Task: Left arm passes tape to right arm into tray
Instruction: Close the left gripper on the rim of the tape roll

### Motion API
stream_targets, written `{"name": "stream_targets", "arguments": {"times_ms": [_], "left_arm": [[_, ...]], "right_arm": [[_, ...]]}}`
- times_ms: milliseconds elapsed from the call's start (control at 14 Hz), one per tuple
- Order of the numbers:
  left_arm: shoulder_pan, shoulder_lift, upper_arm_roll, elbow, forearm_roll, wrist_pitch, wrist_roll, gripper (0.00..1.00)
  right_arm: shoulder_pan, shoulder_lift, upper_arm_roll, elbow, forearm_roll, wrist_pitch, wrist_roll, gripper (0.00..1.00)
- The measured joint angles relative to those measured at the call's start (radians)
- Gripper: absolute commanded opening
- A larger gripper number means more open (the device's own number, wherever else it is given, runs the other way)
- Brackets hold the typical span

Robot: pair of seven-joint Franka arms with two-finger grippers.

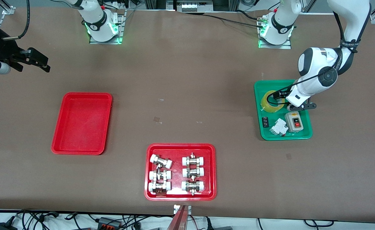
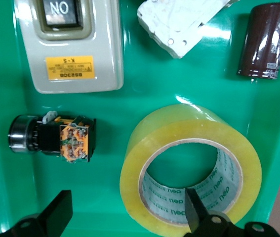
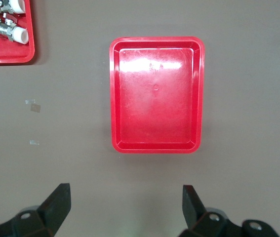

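The left gripper's fingers are inside the tape's whitish core [image 2: 223, 183] and beside the tape's side [image 2: 132, 191]. The left gripper should close on the tape, since it would hold the tape if it closed now.
The yellow translucent tape [image 1: 272, 102] lies flat in the green tray [image 1: 305, 135] at the left arm's end of the table. My left gripper [image 1: 279, 97] is low over it and open. In the left wrist view the left gripper [image 2: 126, 197] straddles the wall of the tape [image 2: 194, 126], one finger inside the whitish core and one outside, without clamping it. The plain red tray [image 1: 82, 124] sits empty toward the right arm's end. My right gripper [image 1: 45, 64] waits open and empty in the air; in the right wrist view the right gripper [image 3: 125, 192] looks at the tray [image 3: 115, 98].
The green tray also holds a grey switch box [image 1: 293, 122], a white breaker [image 1: 278, 127], a dark capacitor [image 2: 268, 39] and a black-and-orange pushbutton part [image 2: 56, 134]. A red tray [image 1: 149, 172] with several pipe fittings sits near the table's front edge.
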State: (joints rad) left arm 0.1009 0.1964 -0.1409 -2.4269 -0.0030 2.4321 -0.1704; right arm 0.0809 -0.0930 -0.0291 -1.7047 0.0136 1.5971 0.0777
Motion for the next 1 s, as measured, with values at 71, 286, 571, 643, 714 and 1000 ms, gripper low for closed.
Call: {"name": "stream_targets", "arguments": {"times_ms": [71, 286, 571, 643, 714, 1000], "left_arm": [[0.0, 0.003, 0.0, -0.001, 0.0, 0.01, 0.0, 0.69], [0.001, 0.008, 0.0, -0.002, 0.0, 0.021, -0.001, 0.27], [0.006, 0.008, 0.001, -0.002, 0.0, 0.022, -0.002, 0.01], [0.006, 0.008, 0.0, -0.002, 0.0, 0.022, -0.002, 0.01], [0.006, 0.008, 0.0, -0.002, 0.0, 0.022, -0.003, 0.01], [0.006, -0.002, 0.0, 0.002, 0.0, 0.011, -0.003, 0.01]], "right_arm": [[0.0, 0.0, 0.0, 0.0, 0.0, 0.0, 0.0, 1.0], [0.0, 0.0, 0.0, 0.0, 0.0, 0.0, -0.001, 1.0], [0.0, 0.0, 0.0, 0.0, 0.0, 0.0, -0.001, 1.0], [0.0, 0.0, 0.0, 0.0, 0.0, 0.0, -0.001, 1.0], [0.0, 0.0, 0.0, 0.0, 0.0, 0.0, -0.001, 1.0], [0.0, 0.0, 0.0, 0.0, 0.0, 0.0, -0.001, 1.0]]}}
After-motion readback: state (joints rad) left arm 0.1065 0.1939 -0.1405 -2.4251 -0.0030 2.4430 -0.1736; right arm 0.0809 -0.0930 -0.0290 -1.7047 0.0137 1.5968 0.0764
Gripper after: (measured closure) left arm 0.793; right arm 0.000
